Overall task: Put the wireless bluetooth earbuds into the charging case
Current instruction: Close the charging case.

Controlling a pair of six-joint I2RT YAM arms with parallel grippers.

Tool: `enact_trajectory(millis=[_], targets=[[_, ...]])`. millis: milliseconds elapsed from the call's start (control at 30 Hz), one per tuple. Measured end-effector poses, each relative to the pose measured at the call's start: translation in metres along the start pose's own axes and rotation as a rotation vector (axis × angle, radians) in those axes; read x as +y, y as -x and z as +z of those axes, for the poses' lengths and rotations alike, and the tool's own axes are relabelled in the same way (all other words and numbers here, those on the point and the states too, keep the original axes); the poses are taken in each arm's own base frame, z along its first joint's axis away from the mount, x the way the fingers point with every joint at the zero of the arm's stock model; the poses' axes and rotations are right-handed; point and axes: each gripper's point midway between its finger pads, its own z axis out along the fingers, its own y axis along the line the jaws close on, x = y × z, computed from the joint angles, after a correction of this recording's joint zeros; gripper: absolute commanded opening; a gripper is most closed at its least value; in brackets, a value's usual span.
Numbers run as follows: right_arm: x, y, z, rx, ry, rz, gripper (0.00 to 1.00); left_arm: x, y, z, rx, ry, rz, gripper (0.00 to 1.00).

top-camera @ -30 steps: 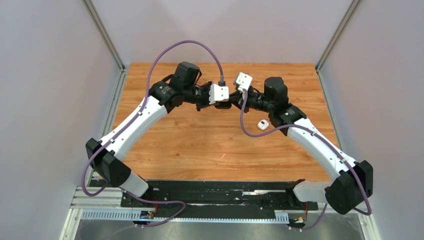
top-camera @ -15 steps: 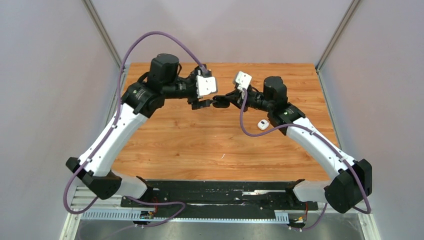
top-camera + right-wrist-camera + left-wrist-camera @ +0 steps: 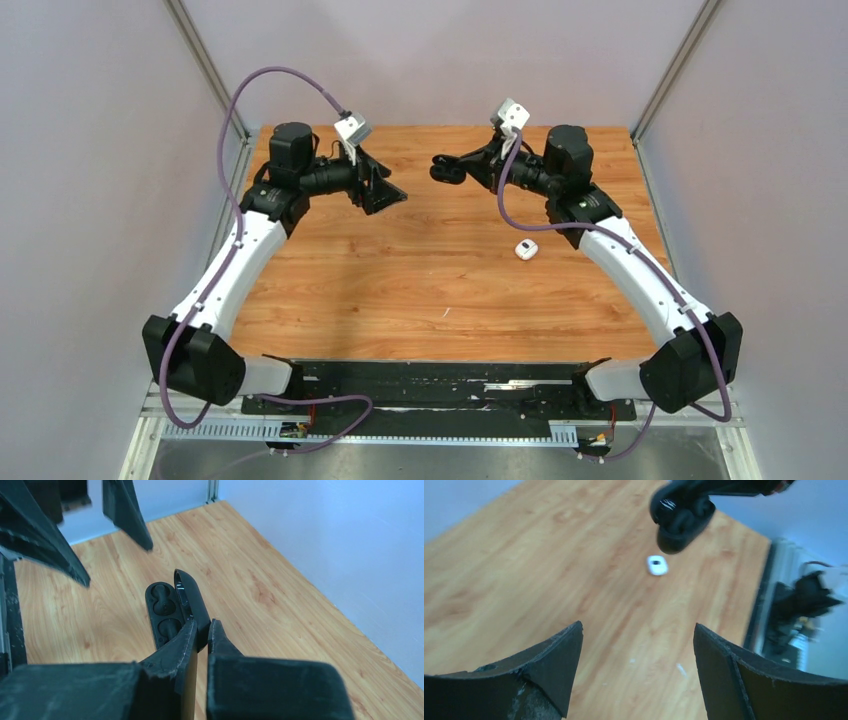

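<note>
The open charging case needs its lid free to close, so the robot's left gripper should next grab the case by the end of its base (image 3: 438,175) (image 3: 673,541).
My right gripper (image 3: 463,166) is shut on the lid of an open black charging case (image 3: 446,169), holding it in the air over the far middle of the table. The right wrist view shows the case (image 3: 161,611) with two dark wells and the lid pinched at the gripper (image 3: 203,624). I cannot tell whether black earbuds sit in the wells. My left gripper (image 3: 386,195) hangs open and empty to the left of the case, apart from it. From the left wrist, the gripper (image 3: 638,626) has only table between its fingers, with the case (image 3: 681,517) beyond.
A small white rounded object (image 3: 526,250) lies on the wooden table (image 3: 400,290) right of centre, below the right forearm; it shows as the white object (image 3: 657,565) in the left wrist view. Grey walls stand on three sides. A black rail (image 3: 440,385) runs along the near edge.
My left gripper has opened and pulled back to the left, away from the case. My right gripper has lifted the case a little toward the back.
</note>
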Motion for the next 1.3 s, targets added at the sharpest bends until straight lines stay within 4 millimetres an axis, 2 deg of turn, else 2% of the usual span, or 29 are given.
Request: enact_trajectory(millis=[100, 233, 433, 600, 767, 933, 1067, 1300], targets=[[-0.001, 0.012, 0.001, -0.037, 0.01, 0.047, 0.0, -0.014, -0.006, 0.014, -0.046, -0.128, -0.114, 0.82], [0.003, 0.015, 0.008, -0.049, 0.041, 0.109, 0.0, -0.024, 0.005, 0.023, -0.108, -0.247, -0.18, 0.83], [0.008, 0.007, 0.016, -0.035, 0.071, 0.199, 0.0, -0.026, 0.021, 0.028, -0.166, -0.31, -0.194, 0.83], [0.009, 0.008, 0.019, -0.041, 0.079, 0.237, 0.0, -0.025, 0.02, 0.035, -0.169, -0.344, -0.222, 0.79], [0.009, 0.012, 0.021, -0.062, 0.083, 0.266, 0.0, -0.025, 0.018, 0.041, -0.166, -0.367, -0.242, 0.65], [0.011, 0.009, 0.027, -0.058, 0.093, 0.286, 0.0, -0.028, 0.02, 0.042, -0.174, -0.392, -0.233, 0.56], [0.013, 0.008, 0.029, -0.056, 0.099, 0.292, 0.0, -0.029, 0.022, 0.042, -0.18, -0.398, -0.229, 0.43], [0.013, 0.008, 0.029, -0.056, 0.101, 0.298, 0.0, -0.027, 0.02, 0.045, -0.178, -0.406, -0.231, 0.27]])
